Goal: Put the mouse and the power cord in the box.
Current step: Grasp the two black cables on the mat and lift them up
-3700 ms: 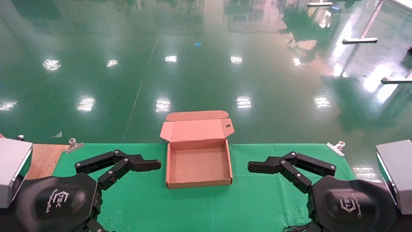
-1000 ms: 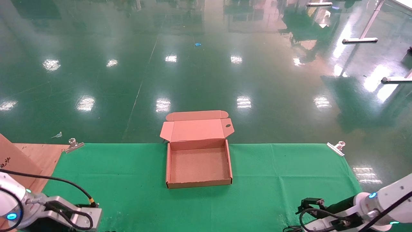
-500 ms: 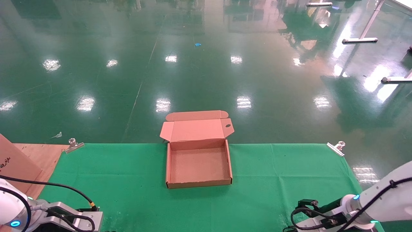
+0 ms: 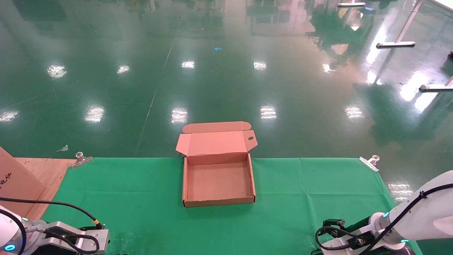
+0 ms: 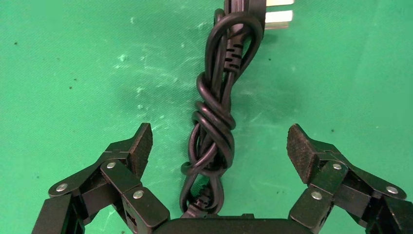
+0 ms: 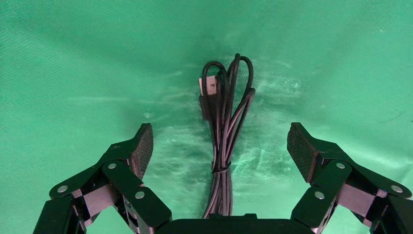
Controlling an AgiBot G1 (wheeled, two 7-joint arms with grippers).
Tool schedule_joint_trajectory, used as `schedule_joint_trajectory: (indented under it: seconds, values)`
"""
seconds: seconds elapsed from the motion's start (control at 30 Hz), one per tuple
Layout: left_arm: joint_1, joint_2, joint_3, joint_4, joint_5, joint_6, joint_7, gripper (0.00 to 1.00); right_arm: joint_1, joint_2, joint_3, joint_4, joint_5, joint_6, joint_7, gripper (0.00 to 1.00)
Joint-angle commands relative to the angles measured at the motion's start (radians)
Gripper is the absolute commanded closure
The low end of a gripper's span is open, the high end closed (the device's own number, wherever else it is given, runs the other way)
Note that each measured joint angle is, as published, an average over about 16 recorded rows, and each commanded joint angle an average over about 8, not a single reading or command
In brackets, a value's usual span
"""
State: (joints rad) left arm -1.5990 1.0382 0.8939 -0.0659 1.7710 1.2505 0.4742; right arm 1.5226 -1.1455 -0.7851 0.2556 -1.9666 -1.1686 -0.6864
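Observation:
The right gripper picks up the mouse's cable by the gathered parts beside its tie [image 6: 222, 152] next, since loose loops fan out at the cable's USB end.
The box [image 4: 218, 202] stands open in the middle of the green cloth, with its lid [image 4: 216, 141] folded back and nothing inside. In the left wrist view the power cord [image 5: 214, 117], a knotted thick black coil with its plug [image 5: 253, 12] at the far end, lies on the cloth. My left gripper [image 5: 219, 141] hangs open astride it, both pads clear of the cord. My right gripper [image 6: 219, 141] is open over a thin tied black cable [image 6: 226, 112] with a USB plug [image 6: 210, 87]. The mouse itself is out of view.
Both arms are low at the table's near edge, the left arm [image 4: 67, 239] at the near left corner and the right arm [image 4: 357, 239] at the near right. Metal clips [image 4: 80, 158] [image 4: 370, 162] hold the cloth at the far corners. A wooden board [image 4: 21, 177] lies left.
Both arms have dropped from either side of the box to the table's near corners. In the last second the right arm has edged left. The box has not moved.

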Motion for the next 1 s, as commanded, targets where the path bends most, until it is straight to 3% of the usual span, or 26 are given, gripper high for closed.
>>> schedule_joint_trajectory:
  seconds: [0.03,1.0]
  values:
    - [-0.002,0.003,0.0,0.007,0.001,0.0,0.009,1.0,0.009,-0.007,0.001,-0.024,0.002,0.003,-0.014,1.0]
    - [0.003,0.008,-0.004,0.062,-0.005,-0.013,0.042,1.0,0.079,-0.039,0.02,-0.193,0.031,-0.002,-0.13,1.0]
